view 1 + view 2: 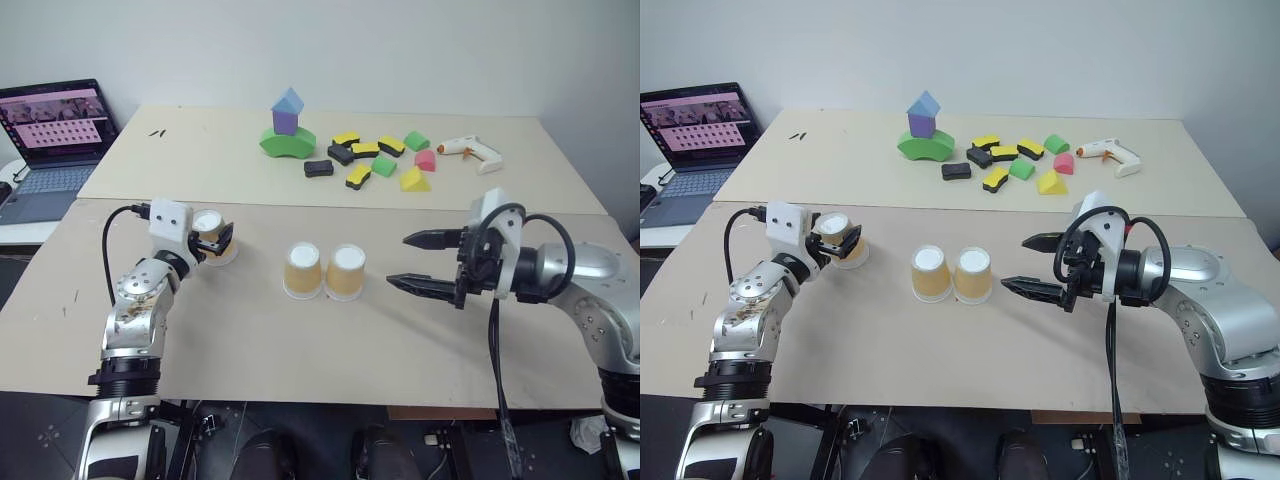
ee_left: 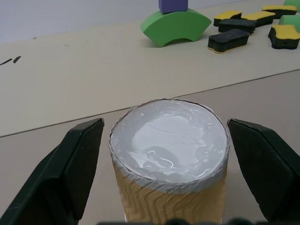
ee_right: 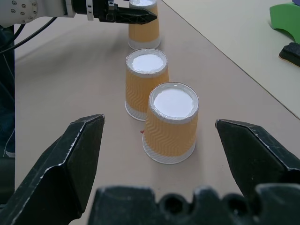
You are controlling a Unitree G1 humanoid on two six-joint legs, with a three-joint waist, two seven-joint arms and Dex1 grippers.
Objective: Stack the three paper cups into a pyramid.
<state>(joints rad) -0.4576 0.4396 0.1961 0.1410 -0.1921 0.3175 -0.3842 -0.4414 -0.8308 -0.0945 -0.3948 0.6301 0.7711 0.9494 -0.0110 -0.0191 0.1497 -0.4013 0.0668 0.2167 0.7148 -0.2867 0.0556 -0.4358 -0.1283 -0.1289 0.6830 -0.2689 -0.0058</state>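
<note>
My fingers stand on either side of the third paper cup and closing now would catch it, so it is time for my left gripper to close on the cup.
Two tan-orange paper cups (image 1: 302, 270) (image 1: 346, 271) stand upside down, side by side and touching, at the middle of the near table. The third cup (image 1: 208, 222) stands upside down further left. My left gripper (image 1: 222, 240) is open around it. In the left wrist view this cup (image 2: 169, 140) sits between the black fingers (image 2: 70, 168), with a gap on each side. My right gripper (image 1: 420, 262) hovers open to the right of the pair, pointing at them, with nothing between its fingers (image 3: 70, 164). No pyramid stands.
On the far table are a blue-purple-green block tower (image 1: 287, 128), several loose foam blocks (image 1: 370, 160) and a white glue gun (image 1: 472, 152). An open laptop (image 1: 55, 130) sits at the far left. A seam (image 1: 400, 207) divides the two tables.
</note>
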